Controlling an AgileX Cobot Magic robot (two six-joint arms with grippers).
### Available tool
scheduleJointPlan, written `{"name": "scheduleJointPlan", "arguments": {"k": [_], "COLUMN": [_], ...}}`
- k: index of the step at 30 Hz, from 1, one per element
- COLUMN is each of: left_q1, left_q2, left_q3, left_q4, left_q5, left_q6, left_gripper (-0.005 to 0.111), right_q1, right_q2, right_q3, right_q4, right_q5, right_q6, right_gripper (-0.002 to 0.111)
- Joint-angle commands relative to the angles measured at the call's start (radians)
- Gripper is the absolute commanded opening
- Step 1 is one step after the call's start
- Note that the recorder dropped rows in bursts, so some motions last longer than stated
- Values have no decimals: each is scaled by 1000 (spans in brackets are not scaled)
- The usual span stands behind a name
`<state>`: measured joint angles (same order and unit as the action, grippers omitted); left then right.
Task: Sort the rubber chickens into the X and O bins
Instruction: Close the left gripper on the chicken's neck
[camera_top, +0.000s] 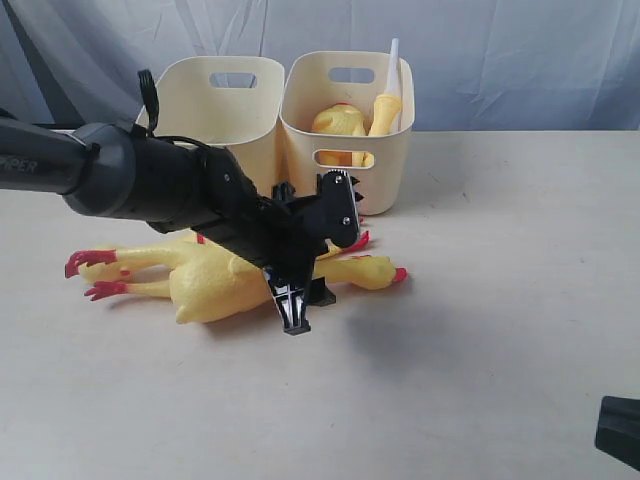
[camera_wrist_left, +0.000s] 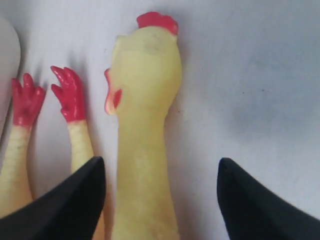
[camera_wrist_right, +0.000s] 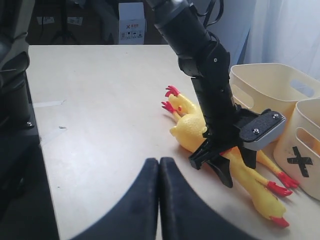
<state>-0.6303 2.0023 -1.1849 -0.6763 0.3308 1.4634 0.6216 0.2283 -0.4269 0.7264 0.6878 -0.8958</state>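
My left gripper should sort the rubber chicken into the O bin (camera_top: 232, 112), so next it needs to take hold of the chicken by its slim neck (camera_top: 338, 269).
Two rubber chickens lie side by side on the table. The front one (camera_top: 215, 285) points its red-combed head (camera_wrist_left: 148, 65) to the right. The other chicken's red feet (camera_wrist_left: 70, 95) lie beside that head. My left gripper (camera_top: 305, 305) is open and held low, its fingers on either side of the front chicken's neck (camera_wrist_left: 145, 190) without pinching it. At the back stand two cream bins; the left bin (camera_top: 220, 105) shows nothing inside. The right bin (camera_top: 345, 125) holds yellow chickens and a white tube (camera_top: 392, 62). The X mark (camera_wrist_right: 300, 161) shows on the nearer bin. My right gripper (camera_wrist_right: 159, 162) is shut and holds nothing.
The left arm (camera_top: 150, 180) reaches in from the left across the table's middle. A corner of my right gripper (camera_top: 620, 430) shows at the front right edge. A grey curtain (camera_top: 500, 50) hangs behind the bins.
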Motion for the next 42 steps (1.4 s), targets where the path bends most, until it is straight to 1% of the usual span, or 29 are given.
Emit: {"name": "scheduleJointPlan", "arguments": {"k": [1, 10, 11, 13, 14, 17, 19, 21, 23, 27, 31, 33, 42], "left_q1": [8, 13, 13, 13, 13, 13, 13, 13, 13, 13, 13, 13, 13], "left_q2": [11, 74, 74, 74, 74, 74, 69, 58, 46, 11, -32, -56, -159], "left_q3": [-4, -4, -4, -4, -4, -4, -4, -4, -4, -4, -4, -4, -4], "left_q4": [-2, -2, -2, -2, -2, -2, 2, 19, 79, 248, 372, 384, 386], "left_q5": [-17, -17, -17, -17, -17, -13, 13, 40, 74, 144, 202, 217, 281], "left_q6": [-9, -18, -18, -18, -18, -18, -18, -40, -94, -297, -434, -469, -502], "left_gripper": [61, 61, 59, 47, 39, 25, 13, 6, 0, 0, 0, 0, 0], "right_q1": [-5, -5, -5, -5, -5, -5, -5, -5, -5, -5, -5, -5, -5], "right_q2": [-6, -6, -6, -6, -6, -6, -6, -6, -6, -6, -6, -6, -6], "right_q3": [7, 7, 7, 7, 7, 7, 7, 7, 7, 7, 7, 7, 7], "right_q4": [3, 3, 3, 3, 3, 3, 3, 3, 3, 3, 3, 3, 3], "right_q5": [-3, -3, -3, -3, -3, -3, -3, -3, -3, -3, -3, -3, -3], "right_q6": [2, 2, 2, 2, 2, 2, 2, 2, 2, 2, 2, 2, 2], "right_gripper": [0, 0, 0, 0, 0, 0, 0, 0, 0, 0, 0, 0, 0]}}
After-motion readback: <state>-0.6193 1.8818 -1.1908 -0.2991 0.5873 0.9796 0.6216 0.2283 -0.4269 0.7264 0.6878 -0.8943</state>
